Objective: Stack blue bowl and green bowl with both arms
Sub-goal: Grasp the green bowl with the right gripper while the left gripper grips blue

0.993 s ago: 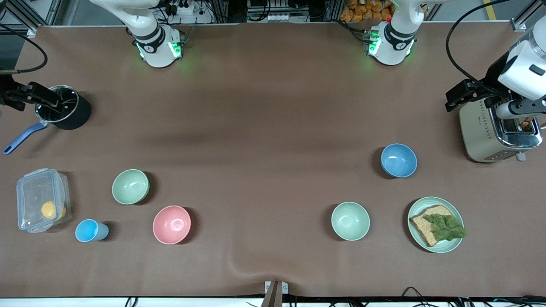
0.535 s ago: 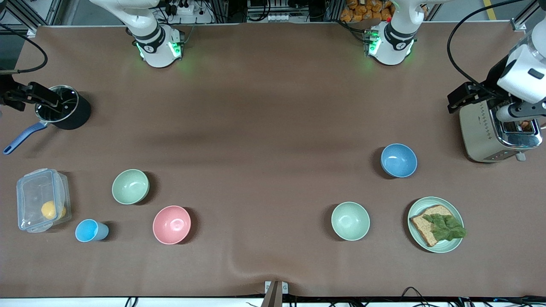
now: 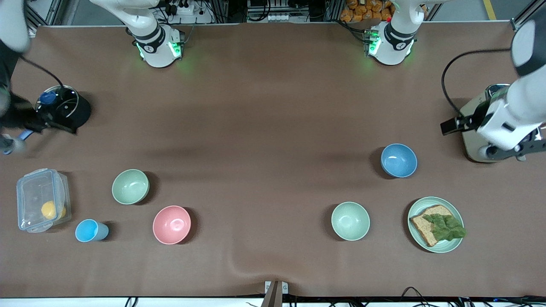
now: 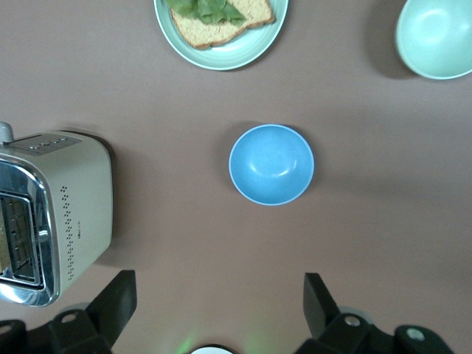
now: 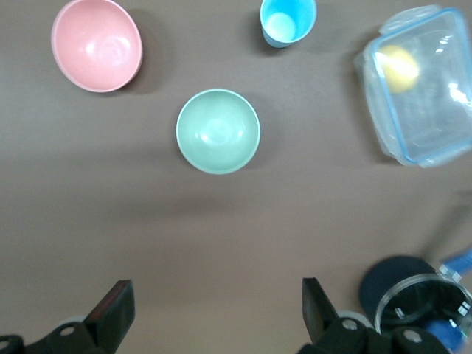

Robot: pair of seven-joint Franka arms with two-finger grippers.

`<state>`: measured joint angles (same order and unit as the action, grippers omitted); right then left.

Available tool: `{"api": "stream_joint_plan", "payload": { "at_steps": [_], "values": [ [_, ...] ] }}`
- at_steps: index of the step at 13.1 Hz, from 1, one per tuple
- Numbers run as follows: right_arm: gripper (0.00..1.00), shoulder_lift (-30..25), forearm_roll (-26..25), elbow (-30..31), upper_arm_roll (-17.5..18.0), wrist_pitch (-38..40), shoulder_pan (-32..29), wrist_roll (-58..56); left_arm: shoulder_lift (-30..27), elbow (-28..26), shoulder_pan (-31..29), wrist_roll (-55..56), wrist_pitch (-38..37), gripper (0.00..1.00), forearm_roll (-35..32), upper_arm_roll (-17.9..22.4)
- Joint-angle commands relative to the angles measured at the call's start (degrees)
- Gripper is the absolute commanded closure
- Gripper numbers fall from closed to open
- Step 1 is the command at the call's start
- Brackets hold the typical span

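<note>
The robot will next take hold of the sage-green bowl by its rim with its right gripper to stack it with the blue bowl.
The blue bowl sits upright toward the left arm's end of the table, beside the toaster; it also shows in the left wrist view. The sage-green bowl sits toward the right arm's end and also shows in the right wrist view. My left gripper is open and empty, high up by the toaster. My right gripper is open and empty, high up by the black pot.
A paler mint bowl and a green plate with bread lie nearer the front camera than the blue bowl. A pink bowl, a small blue cup and a clear lidded box lie around the green bowl. The toaster and the pot stand at the table's ends.
Both arms have moved. The left hand has come over the toaster toward the blue bowl's side. The right hand has swung over the pot. No bowl has moved.
</note>
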<state>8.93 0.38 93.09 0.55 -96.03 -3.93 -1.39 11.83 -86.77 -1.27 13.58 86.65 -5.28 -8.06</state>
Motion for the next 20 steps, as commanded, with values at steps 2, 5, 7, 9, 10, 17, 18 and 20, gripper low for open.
{"api": "stream_joint_plan", "payload": {
  "at_steps": [2, 5, 7, 9, 10, 17, 18, 20],
  "values": [
    [0.0, 9.59, 0.76, 5.95, 0.86, -13.02, 0.24, -4.9, 0.3, -6.9, -2.15, 0.66, 7.81, 0.0, -1.32, -0.37],
    [0.0, 16.8, 0.59, 6.4, 0.77, -20.14, -2.13, -14.74, 0.04, -15.86, -2.34, 1.45, 19.4, 0.0, -1.14, -0.38],
    [0.0, 18.49, 0.41, 8.41, 0.77, -25.32, -2.83, -21.61, -0.05, -21.83, -2.34, 2.76, 26.43, 0.0, -1.23, -0.38],
    [0.0, 19.45, 0.41, 10.44, 0.77, -30.86, -3.1, -23.47, -0.05, -27.64, -2.86, 3.03, 33.64, 0.0, -1.23, -0.29],
    [0.0, 20.68, 0.41, 10.53, 0.77, -33.06, -2.93, -24.35, 0.3, -29.75, -3.56, 3.03, 36.46, 0.0, -1.23, -0.29],
    [0.0, 27.1, -0.64, 10.79, 0.77, -39.84, -2.14, -29.8, 6.09, -39.71, -5.5, 3.03, 54.68, 0.0, -1.32, -0.2],
    [0.0, 27.46, -0.73, 11.32, 0.68, -41.16, -1.96, -29.98, 6.45, -39.71, -5.5, 3.03, 54.68, 0.0, -1.32, -0.2],
    [0.87, 27.72, -1.52, 11.5, 0.68, -43.62, -2.04, -34.0, 7.15, -39.71, -5.5, 3.03, 54.68, 0.0, -1.4, -0.2]
  ]
}}
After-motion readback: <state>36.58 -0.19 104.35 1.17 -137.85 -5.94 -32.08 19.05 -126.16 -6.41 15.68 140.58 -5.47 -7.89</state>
